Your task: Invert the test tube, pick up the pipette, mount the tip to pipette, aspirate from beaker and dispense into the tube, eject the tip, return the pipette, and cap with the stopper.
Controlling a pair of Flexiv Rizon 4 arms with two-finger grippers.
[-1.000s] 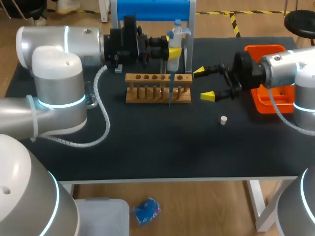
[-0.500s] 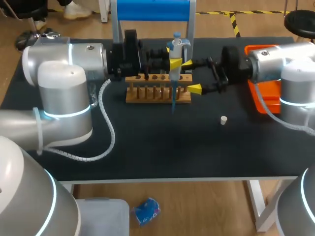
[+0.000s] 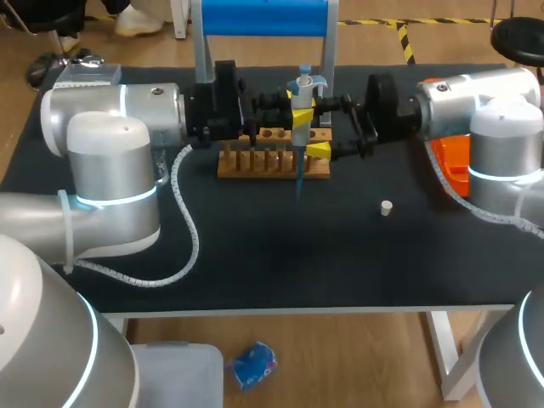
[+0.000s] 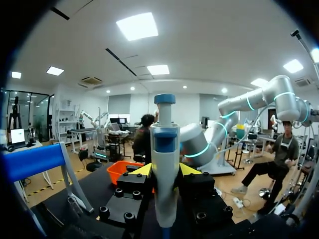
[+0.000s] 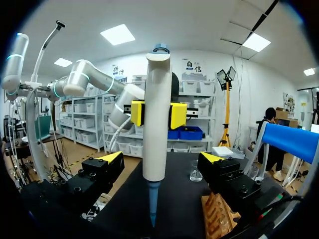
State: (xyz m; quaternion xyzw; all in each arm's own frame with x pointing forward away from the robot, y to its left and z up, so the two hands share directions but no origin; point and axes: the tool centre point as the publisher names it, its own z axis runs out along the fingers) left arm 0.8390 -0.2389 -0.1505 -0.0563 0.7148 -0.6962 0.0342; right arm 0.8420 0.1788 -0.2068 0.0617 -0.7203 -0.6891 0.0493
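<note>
The right gripper grabs the pipette's lower body just above the blue tip next, since my left gripper's fingers crowd the pipette's upper body.
A white pipette (image 3: 301,93) with a blue tip (image 3: 298,174) hangs upright over the wooden test tube rack (image 3: 272,161). My left gripper (image 3: 297,106) is shut on its body. In the left wrist view the pipette (image 4: 164,164) stands between the yellow tips of that gripper (image 4: 165,172). My right gripper (image 3: 313,132) is open, one finger on each side of the pipette without touching it. In the right wrist view the pipette (image 5: 156,124) rises between the right gripper's (image 5: 162,158) spread fingers, and the left gripper (image 5: 157,114) clamps it higher up. A small white stopper (image 3: 386,207) lies on the mat.
A blue-topped stand (image 3: 259,17) rises behind the rack. An orange tray (image 3: 450,161) sits at the right, partly behind my right arm. A glass beaker (image 5: 195,172) stands on the mat beyond the pipette. The rack (image 5: 219,216) lies under my right gripper's finger.
My right gripper has moved left from beside the rack until its open fingers flank the pipette. The left arm has shifted the pipette slightly.
</note>
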